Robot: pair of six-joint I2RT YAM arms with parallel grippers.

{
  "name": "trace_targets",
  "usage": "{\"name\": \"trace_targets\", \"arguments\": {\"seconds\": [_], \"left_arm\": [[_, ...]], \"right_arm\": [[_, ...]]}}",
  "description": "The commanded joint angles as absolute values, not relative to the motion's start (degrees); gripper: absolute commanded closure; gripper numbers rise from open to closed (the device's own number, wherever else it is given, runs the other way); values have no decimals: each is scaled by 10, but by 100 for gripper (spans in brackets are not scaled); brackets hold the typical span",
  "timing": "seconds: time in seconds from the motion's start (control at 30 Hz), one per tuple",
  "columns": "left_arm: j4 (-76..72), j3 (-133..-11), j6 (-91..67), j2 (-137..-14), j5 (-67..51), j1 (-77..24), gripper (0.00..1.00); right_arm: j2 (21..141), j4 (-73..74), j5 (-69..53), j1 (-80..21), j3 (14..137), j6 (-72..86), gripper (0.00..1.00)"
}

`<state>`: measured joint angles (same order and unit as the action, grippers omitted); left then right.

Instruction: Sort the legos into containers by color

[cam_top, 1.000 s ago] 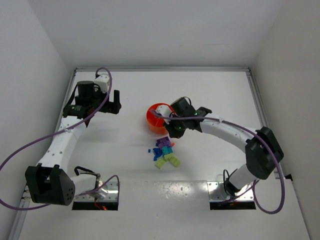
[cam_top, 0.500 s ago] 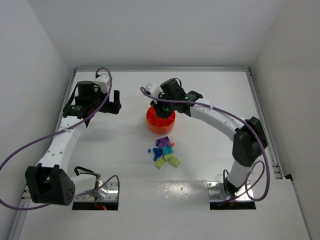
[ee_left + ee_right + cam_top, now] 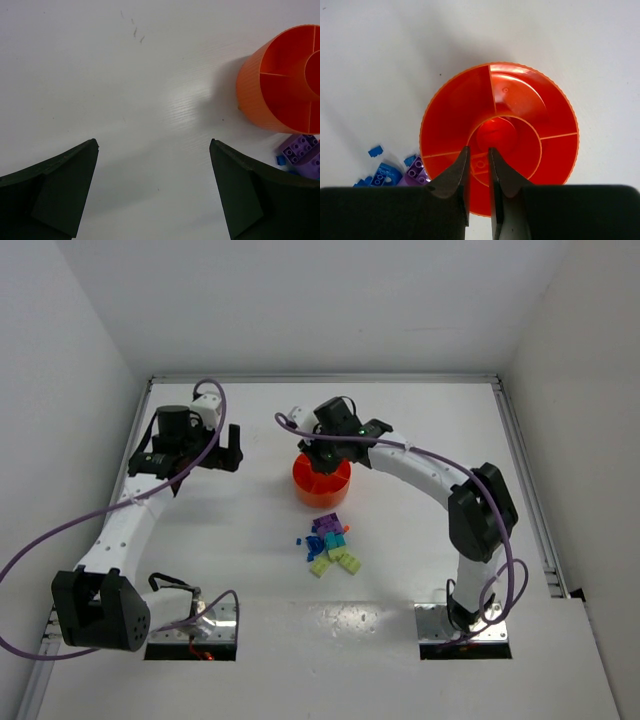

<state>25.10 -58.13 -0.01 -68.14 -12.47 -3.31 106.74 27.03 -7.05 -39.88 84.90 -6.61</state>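
The small orange brick (image 3: pixel 479 164) hangs inside the orange bowl's rim and would end inside the bowl, so it is time for my right gripper to open.
The orange bowl (image 3: pixel 314 490) stands mid-table, with a centre well and divided ring sections that look bare in the right wrist view (image 3: pixel 520 100). My right gripper (image 3: pixel 322 456) hangs over it, fingers close together (image 3: pixel 478 150) on a small orange brick (image 3: pixel 479 164) above the near ring section. The other legos (image 3: pixel 332 543) lie in a loose pile just in front of the bowl: purple (image 3: pixel 325 524), teal, blue and yellow-green (image 3: pixel 346 560). My left gripper (image 3: pixel 226 446) is open and empty over bare table left of the bowl (image 3: pixel 280 85).
A purple brick (image 3: pixel 417 170) and blue bricks (image 3: pixel 385 175) lie against the bowl's near-left side. A purple brick (image 3: pixel 298 147) also shows in the left wrist view. White walls enclose the table on the left, back and right.
My right gripper has swung from beside the brick pile back and left to hang over the bowl. The left arm has hardly moved.
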Motion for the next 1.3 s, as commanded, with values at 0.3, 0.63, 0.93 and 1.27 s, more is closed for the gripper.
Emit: {"name": "trace_targets", "arguments": {"seconds": [0.3, 0.63, 0.93, 1.27], "left_arm": [[228, -577, 6, -663, -130, -26, 0], [228, -588, 6, -669, -130, -26, 0], [228, -593, 18, -669, -135, -26, 0], [228, -599, 18, -669, -141, -26, 0]], "right_arm": [[1066, 247, -41, -387, 874, -69, 69], [996, 252, -68, -381, 838, -69, 68], [854, 357, -147, -375, 640, -135, 78], [887, 258, -140, -383, 505, -105, 78]]}}
